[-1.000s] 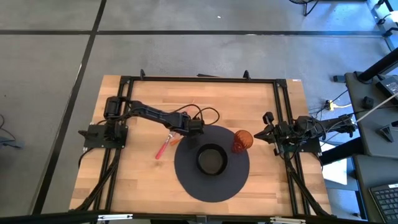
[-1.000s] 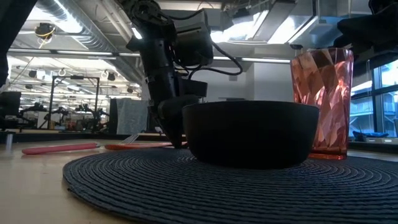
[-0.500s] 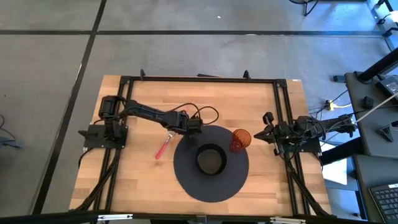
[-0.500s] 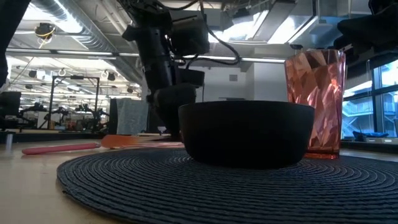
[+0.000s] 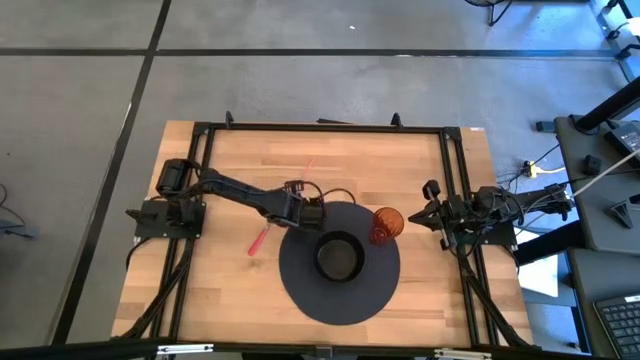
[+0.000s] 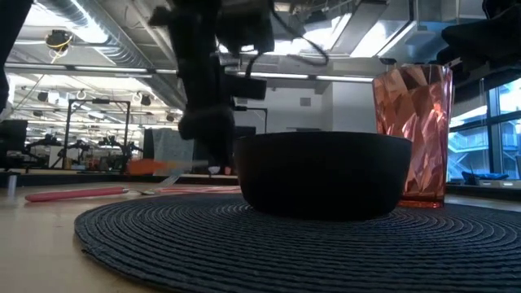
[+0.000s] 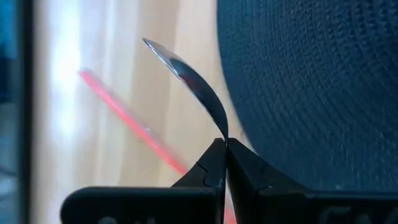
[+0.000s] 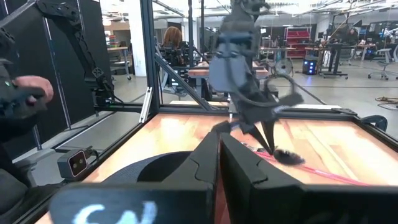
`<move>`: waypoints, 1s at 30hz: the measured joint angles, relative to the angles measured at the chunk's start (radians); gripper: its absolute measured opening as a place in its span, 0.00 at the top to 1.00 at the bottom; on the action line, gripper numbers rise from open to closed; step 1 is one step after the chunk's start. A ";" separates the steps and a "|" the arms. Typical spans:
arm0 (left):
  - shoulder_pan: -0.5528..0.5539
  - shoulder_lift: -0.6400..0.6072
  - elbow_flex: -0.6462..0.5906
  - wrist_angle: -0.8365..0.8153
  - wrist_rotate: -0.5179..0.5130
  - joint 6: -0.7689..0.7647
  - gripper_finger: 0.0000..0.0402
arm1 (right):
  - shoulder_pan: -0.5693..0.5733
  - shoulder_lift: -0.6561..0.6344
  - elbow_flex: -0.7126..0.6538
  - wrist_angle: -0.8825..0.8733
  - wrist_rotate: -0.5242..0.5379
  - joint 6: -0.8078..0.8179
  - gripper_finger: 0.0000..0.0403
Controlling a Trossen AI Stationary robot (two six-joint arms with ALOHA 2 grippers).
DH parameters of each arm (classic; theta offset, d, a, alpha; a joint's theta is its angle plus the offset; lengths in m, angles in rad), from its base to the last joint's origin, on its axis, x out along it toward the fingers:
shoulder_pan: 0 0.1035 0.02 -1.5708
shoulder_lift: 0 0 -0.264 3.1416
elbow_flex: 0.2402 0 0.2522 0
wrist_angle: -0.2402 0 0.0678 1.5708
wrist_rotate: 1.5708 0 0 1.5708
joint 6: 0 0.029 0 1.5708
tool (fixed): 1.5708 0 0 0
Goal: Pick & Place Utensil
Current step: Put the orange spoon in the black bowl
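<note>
My left gripper needs to move the orange-handled utensil's metal end over the black bowl before releasing it: that end juts over wood beside the mat.
My left gripper hangs over the left rim of the round dark mat, shut on an orange-handled utensil. Its shiny metal end juts out past the fingertips, and its orange handle shows in the low view, off the table. A red utensil lies flat on the wood to the left of the mat. On the mat stand a black bowl and a red faceted cup. My right gripper waits shut at the table's right edge. My left gripper pinches the utensil between its two fingertips, at the narrow root of the curved metal end. The fingers come from above, pointing down. The utensil is lifted clear of the table and lies roughly level, its orange handle sticking out sideways.
The bowl sits at the mat's middle and the cup near the mat's right rim. A black frame borders the table. Bare wood lies along the far side and in the near left corner. A person's hand shows beyond the table.
My left gripper, shut throughout, has risen and moved slightly toward the near left. The orange-handled utensil, which lay on the table beside the mat, is now lifted clear. The mat with bowl and cup has shifted a little to the left.
</note>
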 joint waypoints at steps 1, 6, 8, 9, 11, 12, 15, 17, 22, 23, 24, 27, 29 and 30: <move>-0.014 0.000 0.024 -0.039 -0.026 0.001 0.99 | 0.000 0.000 0.000 0.000 0.000 0.000 0.96; -0.099 -0.001 0.137 -0.172 -0.166 0.131 0.99 | 0.000 0.000 0.000 0.000 0.000 0.000 0.96; -0.139 -0.001 0.167 -0.180 -0.222 0.212 0.99 | 0.000 0.000 0.000 0.000 0.000 0.000 0.96; -0.159 -0.001 0.179 -0.177 -0.251 0.265 0.99 | 0.000 0.000 0.000 0.000 0.000 0.000 0.96; -0.206 -0.002 0.188 -0.152 -0.329 0.385 0.99 | 0.000 0.000 0.000 0.000 0.000 0.000 0.96; -0.228 0.001 0.188 -0.138 -0.371 0.449 0.99 | 0.000 0.000 0.000 0.000 0.000 0.000 0.96; -0.294 0.015 0.188 -0.097 -0.507 0.619 0.99 | 0.000 0.000 0.000 0.000 0.000 0.000 0.96; -0.326 0.029 0.188 -0.069 -0.569 0.714 0.99 | 0.000 0.000 0.000 0.000 0.000 0.000 0.96; -0.370 0.086 0.187 -0.026 -0.612 0.929 0.99 | 0.000 0.000 0.000 0.001 0.000 0.000 0.96; -0.374 0.103 0.187 -0.017 -0.630 0.963 0.99 | 0.000 0.000 0.000 0.001 0.000 0.001 0.96; -0.377 0.121 0.187 -0.014 -0.659 0.995 0.99 | 0.000 0.000 0.000 0.001 0.000 0.002 0.96; -0.379 0.181 0.187 0.020 -0.760 1.089 0.99 | 0.000 0.000 0.000 0.001 0.000 0.002 0.96; -0.379 0.223 0.187 0.038 -0.801 1.153 0.99 | 0.000 0.000 0.000 0.001 0.000 0.001 0.96; -0.379 0.243 0.187 0.049 -0.809 1.177 0.99 | 0.000 0.000 0.000 0.001 0.000 0.001 0.96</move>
